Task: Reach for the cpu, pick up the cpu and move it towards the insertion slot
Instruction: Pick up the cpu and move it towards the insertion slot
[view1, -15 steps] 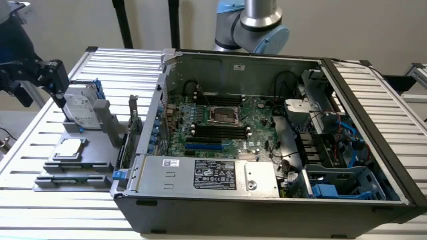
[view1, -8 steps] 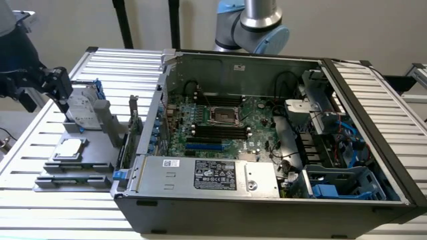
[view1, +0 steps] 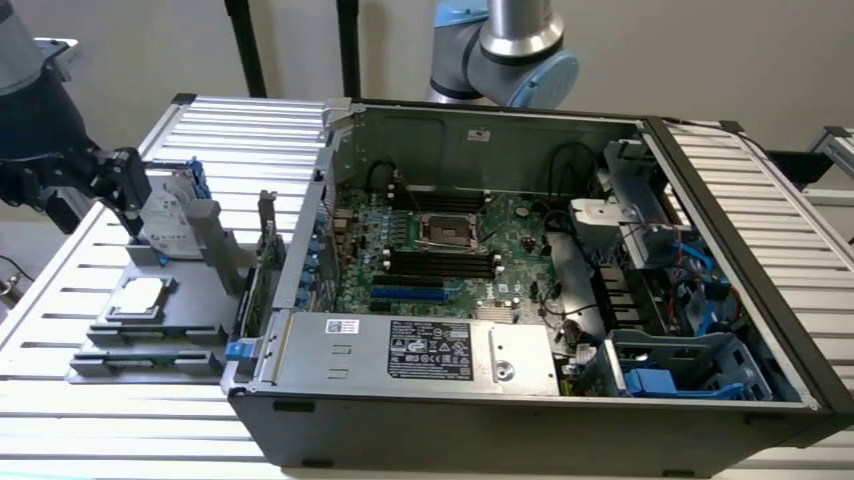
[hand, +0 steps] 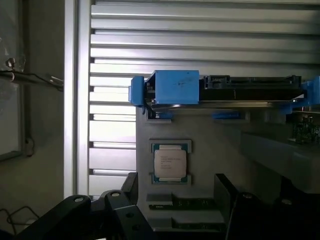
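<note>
Grey brackets hug the cpu's opposite ends, so my gripper will next pick it up by its open side edges.
The chip (view1: 138, 297) lies flat in a recess of a grey fixture (view1: 200, 262) on the exterior view's left, silver top up. In the wrist view the chip (hand: 170, 164) shows between and beyond my two dark fingers (hand: 131, 184). My gripper (view1: 130, 205) hangs high above the chip, on the near side of the upright hard drive. It is open (hand: 176, 192) and holds nothing. The insertion slot (view1: 451, 230) sits on the motherboard inside the open computer case, a metal frame with a dark centre.
An upright silver hard drive (view1: 174, 215) with blue clips (hand: 175, 87) stands on the fixture right by the gripper. Memory sticks (view1: 147, 358) lie at the fixture's near end. The case wall (view1: 300, 240) rises between fixture and motherboard. A slatted metal table (view1: 227, 125) lies underneath.
</note>
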